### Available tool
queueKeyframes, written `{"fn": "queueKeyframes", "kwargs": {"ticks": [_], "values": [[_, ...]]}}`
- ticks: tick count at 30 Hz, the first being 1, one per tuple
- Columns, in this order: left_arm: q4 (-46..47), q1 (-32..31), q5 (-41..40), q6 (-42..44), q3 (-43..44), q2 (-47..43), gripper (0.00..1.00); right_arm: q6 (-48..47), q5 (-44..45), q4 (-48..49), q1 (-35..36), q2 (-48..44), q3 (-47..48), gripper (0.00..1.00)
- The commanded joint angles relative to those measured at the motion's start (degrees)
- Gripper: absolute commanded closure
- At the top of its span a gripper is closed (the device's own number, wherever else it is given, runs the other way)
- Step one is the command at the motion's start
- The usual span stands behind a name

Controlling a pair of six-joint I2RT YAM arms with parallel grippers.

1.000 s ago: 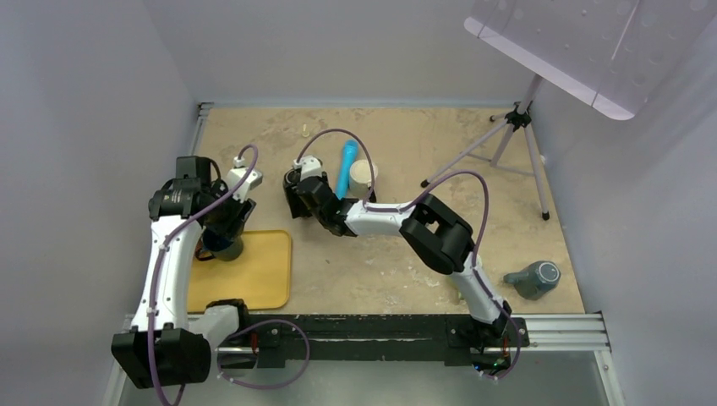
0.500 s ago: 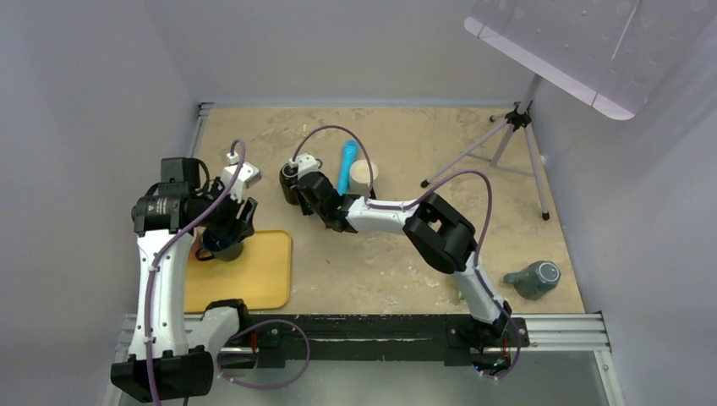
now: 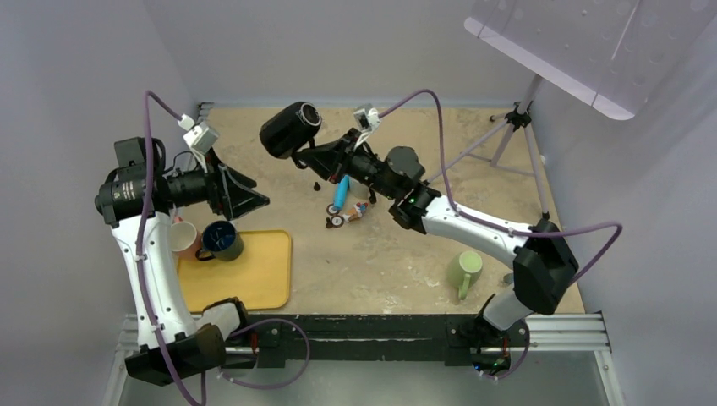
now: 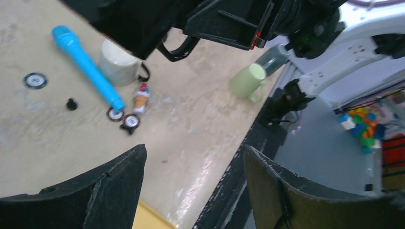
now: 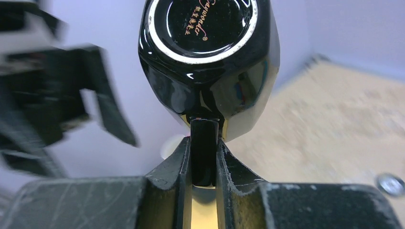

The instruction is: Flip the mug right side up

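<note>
The black mug's rim (image 3: 268,145) (image 4: 109,29) is opposite the mug's lettered base, so my left gripper will reach for the rim and grab the mug there. The base will stay free for setting the mug upright.
The black mug (image 3: 289,128) hangs in the air over the table's far left, tipped on its side. Its glossy base (image 5: 203,24) with printed lettering faces the right wrist camera. My right gripper (image 5: 204,143) is shut on the mug's handle (image 5: 204,160), both fingers pressed flat against it. From above, the right gripper (image 3: 314,155) reaches in from the right. My left gripper (image 3: 258,193) is raised, points right toward the mug, and stands open and empty. In the left wrist view its gripper (image 4: 193,155) frames bare table, with the black mug (image 4: 133,24) above.
A yellow tray (image 3: 258,275) lies at the near left, with a dark blue mug (image 3: 221,241) and a pale mug (image 3: 181,237) on it. A blue microphone (image 3: 342,188), small toys (image 3: 347,215), a green mug (image 3: 465,268) and a tripod (image 3: 517,127) are on the table.
My right arm has come up from the table's middle with the black mug held aloft. My left gripper has lifted off the blue mug, turned right and opened wider. A green mug now shows at right.
</note>
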Motion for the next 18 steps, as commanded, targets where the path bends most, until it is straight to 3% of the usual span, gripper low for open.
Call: {"fn": "queueKeyframes", "kwargs": {"ticks": [1,4,6,10,15,18], "values": [[11.0,0.4,15.6,-15.2,1.7,-3.5,0.22,9.1,-6.2,19.4,1.0,-4.7,-2.8,1.0],[35.9,0.4,11.5,-37.9,-4.8,-10.7,0.22,14.6,-8.6,25.9,1.3,-4.5,-3.5,1.0],[48.9,0.4,10.3,-47.5,-8.9,-15.2,0.22,16.5,-9.4,27.4,1.9,-4.0,-3.3,1.0],[45.7,0.4,9.3,-49.1,-4.8,-13.6,0.23,17.4,-10.5,29.6,3.1,-3.6,-2.9,1.0],[48.9,0.3,6.7,-50.3,-7.3,-12.9,0.23,12.6,-8.7,24.8,5.3,-4.4,-1.5,1.0],[48.6,0.2,6.0,-50.5,-7.1,-11.9,0.24,14.6,-9.7,27.6,5.4,-3.6,-2.0,1.0]]}}
